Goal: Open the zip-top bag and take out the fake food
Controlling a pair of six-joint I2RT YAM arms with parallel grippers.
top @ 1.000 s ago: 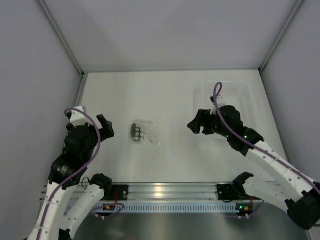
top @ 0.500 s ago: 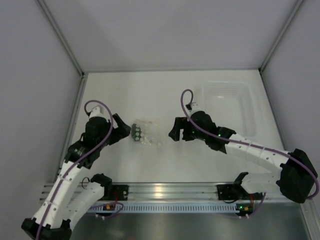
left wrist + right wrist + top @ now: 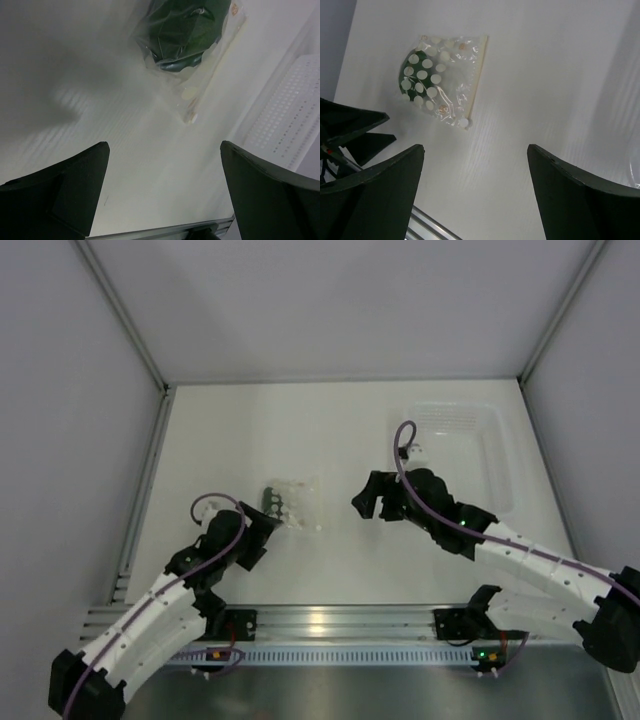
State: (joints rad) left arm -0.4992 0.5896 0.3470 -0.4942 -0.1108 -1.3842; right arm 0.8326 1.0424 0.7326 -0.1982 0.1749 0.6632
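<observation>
The left gripper grips the zip-top bag's near edge beside the fake food next. That leaves the zip end free for my right gripper to grab.
The zip-top bag, clear plastic with white spots, lies flat on the white table near the middle. It also shows in the right wrist view and the left wrist view. The dark green fake food sits inside its left end, seen through the plastic. My left gripper is open and empty, just below-left of the bag. My right gripper is open and empty, a short way right of the bag. Neither touches it.
A white rigid rectangular basket stands at the back right, behind the right arm; its perforated wall shows in the left wrist view. An aluminium rail runs along the table's near edge. Grey walls enclose the table.
My left gripper has moved down and in toward the bag's left end. My right gripper has shifted slightly left, toward the bag. The bag stays put.
</observation>
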